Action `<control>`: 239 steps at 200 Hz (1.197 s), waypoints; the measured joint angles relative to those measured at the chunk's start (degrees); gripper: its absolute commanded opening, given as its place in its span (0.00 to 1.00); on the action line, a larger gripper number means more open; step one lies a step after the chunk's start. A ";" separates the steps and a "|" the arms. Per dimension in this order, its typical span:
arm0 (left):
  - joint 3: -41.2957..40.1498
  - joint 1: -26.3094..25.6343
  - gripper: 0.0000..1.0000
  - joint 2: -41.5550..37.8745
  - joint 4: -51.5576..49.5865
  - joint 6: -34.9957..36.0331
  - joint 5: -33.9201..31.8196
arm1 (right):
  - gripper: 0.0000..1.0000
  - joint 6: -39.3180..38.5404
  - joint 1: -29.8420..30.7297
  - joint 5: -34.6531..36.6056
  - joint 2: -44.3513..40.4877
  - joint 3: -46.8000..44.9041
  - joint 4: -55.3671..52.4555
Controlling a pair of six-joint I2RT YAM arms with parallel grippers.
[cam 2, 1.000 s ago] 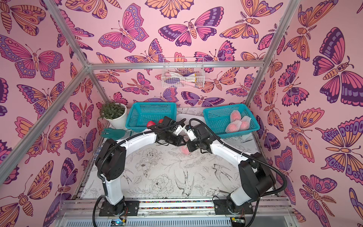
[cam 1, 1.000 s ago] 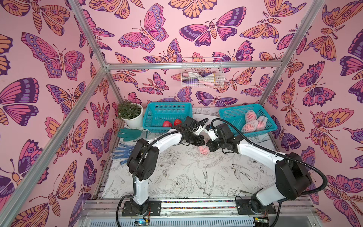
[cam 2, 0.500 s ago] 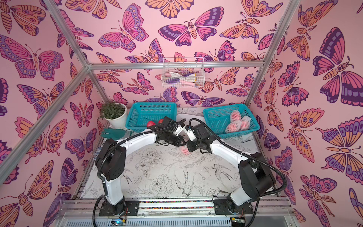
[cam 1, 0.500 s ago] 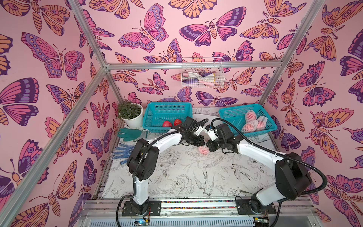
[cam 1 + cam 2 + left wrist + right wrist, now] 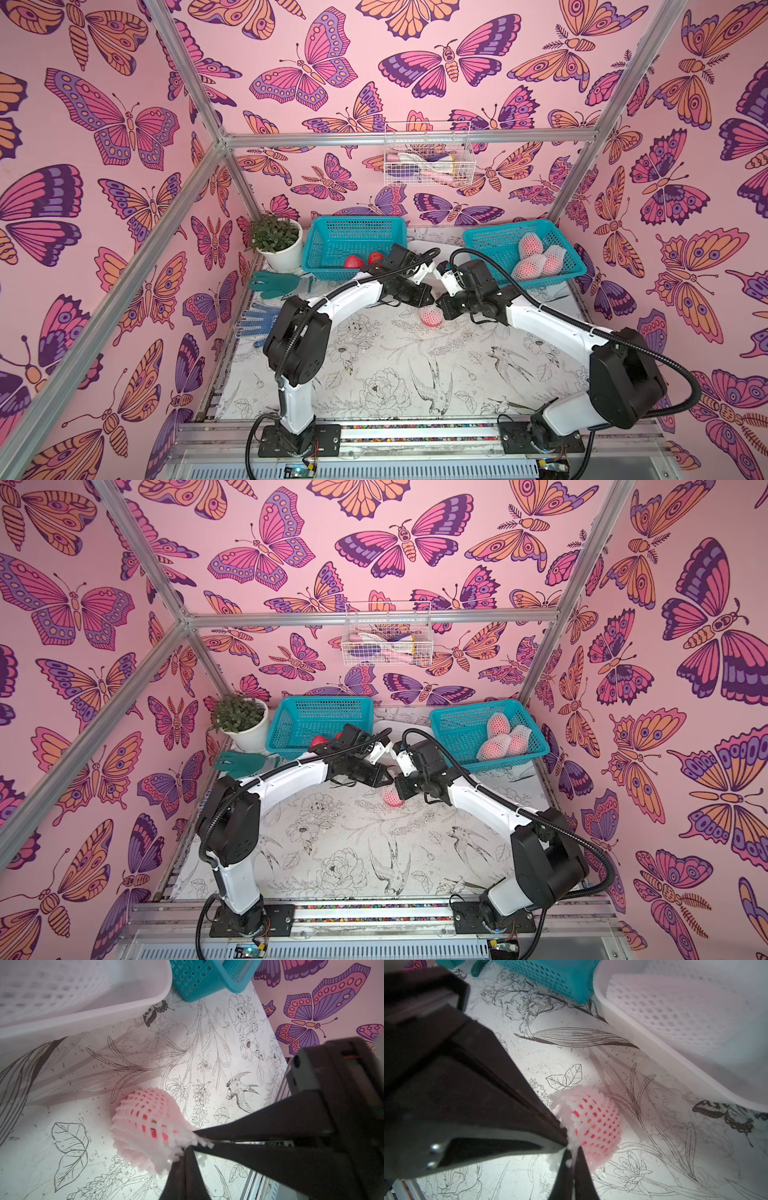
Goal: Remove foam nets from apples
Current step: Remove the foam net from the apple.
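The foam net is around the apple outside the white tub [image 5: 442, 251], so the robot should move the foam net inside before the right gripper lets go of it.
An apple in a white foam net [image 5: 431, 319] lies on the mat mid-table, its red skin showing through the mesh [image 5: 148, 1124]. Both grippers meet at its upper end. My left gripper [image 5: 187, 1149] is shut on the bunched edge of the net, and my right gripper [image 5: 573, 1152] is shut on the same edge beside it. In both top views their tips, left [image 5: 430, 300] and right [image 5: 440, 308], touch above the apple. Three netted apples [image 5: 536, 259] sit in the right teal basket [image 5: 490, 245]. Two bare red apples [image 5: 353, 262] lie in the left teal basket [image 5: 353, 232].
A white tub [image 5: 654, 1049] holding loose foam nets [image 5: 675, 1007] stands between the baskets, close behind the grippers. A potted plant [image 5: 276, 241], a green glove [image 5: 274, 282] and a blue glove [image 5: 257, 322] lie at the left edge. A wire basket [image 5: 428, 164] hangs on the back wall.
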 measured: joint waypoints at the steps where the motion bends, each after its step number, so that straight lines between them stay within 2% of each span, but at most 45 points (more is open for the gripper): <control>1: 0.00 0.00 0.00 -0.02 0.02 0.00 0.00 | 0.00 0.02 0.02 0.02 -0.07 0.00 0.00; 55: -0.26 0.00 0.00 -2.60 -0.02 0.09 -1.31 | 0.00 0.33 0.02 0.52 -2.95 0.02 -0.09; 97: -0.31 0.68 0.00 -5.20 -0.02 0.26 -3.26 | 0.00 0.33 0.02 5.05 -7.15 0.17 -1.77; 104: -0.31 0.87 0.04 -5.46 -0.04 0.28 -3.65 | 0.00 0.33 0.02 6.12 -7.58 0.24 -2.01; 118: 0.09 1.31 0.20 -5.55 -0.09 0.68 -4.13 | 0.00 0.33 0.02 8.20 -8.09 0.52 -2.32; 134: 1.16 1.68 0.49 -5.46 -0.31 0.92 -4.55 | 0.00 0.31 0.02 10.36 -8.20 0.96 -2.51; 152: 3.37 2.14 0.64 -5.46 -0.20 1.64 -5.09 | 0.00 -0.11 0.00 13.33 -8.07 2.62 -3.91; 195: 4.59 4.63 0.73 -6.03 1.16 1.53 -7.45 | 0.00 -4.55 -1.55 19.96 -2.86 14.12 -7.48; 239: -0.87 7.63 0.73 -10.19 1.46 2.25 -9.25 | 0.00 -12.04 -4.94 24.96 11.10 28.68 -12.02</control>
